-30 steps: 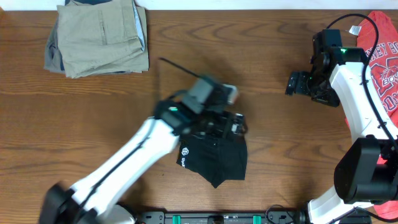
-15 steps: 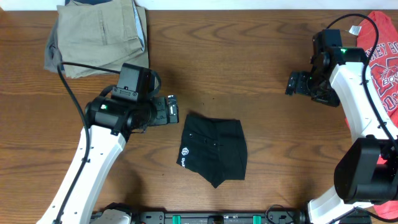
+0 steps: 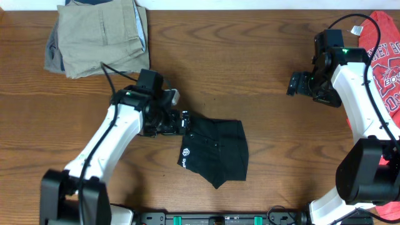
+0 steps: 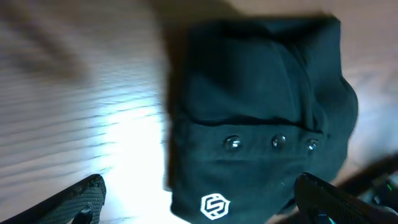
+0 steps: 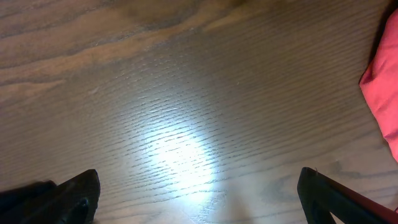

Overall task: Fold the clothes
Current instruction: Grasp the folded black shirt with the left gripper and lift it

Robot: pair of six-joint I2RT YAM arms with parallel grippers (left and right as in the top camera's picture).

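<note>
The folded black T-shirt needs to be held next by its logo-side edge (image 3: pixel 184 151) (image 4: pixel 185 185) with my left gripper. Then I will carry the T-shirt onto the folded khaki trousers.
The black T-shirt (image 3: pixel 215 153) lies folded into a small bundle on the wooden table, its white round logo (image 3: pixel 185 152) near its left edge. In the left wrist view the shirt (image 4: pixel 261 106) fills the middle, with the logo (image 4: pixel 215 205) at the bottom and three small studs across it. My left gripper (image 3: pixel 183 122) is open at the bundle's upper left corner; its fingertips (image 4: pixel 199 202) straddle the shirt's near edge. My right gripper (image 3: pixel 294 84) is open and empty over bare wood at the right (image 5: pixel 199 199).
Folded khaki trousers (image 3: pixel 100 37) sit at the back left. A red T-shirt with white lettering (image 3: pixel 386 59) lies at the right edge, its corner showing in the right wrist view (image 5: pixel 382 93). Bare wood runs below the black bundle to the robot's base rail.
My left arm swung left off the shirt, then came down; its open gripper now sits at the bundle's upper left corner. The shirt and the right arm have not moved.
</note>
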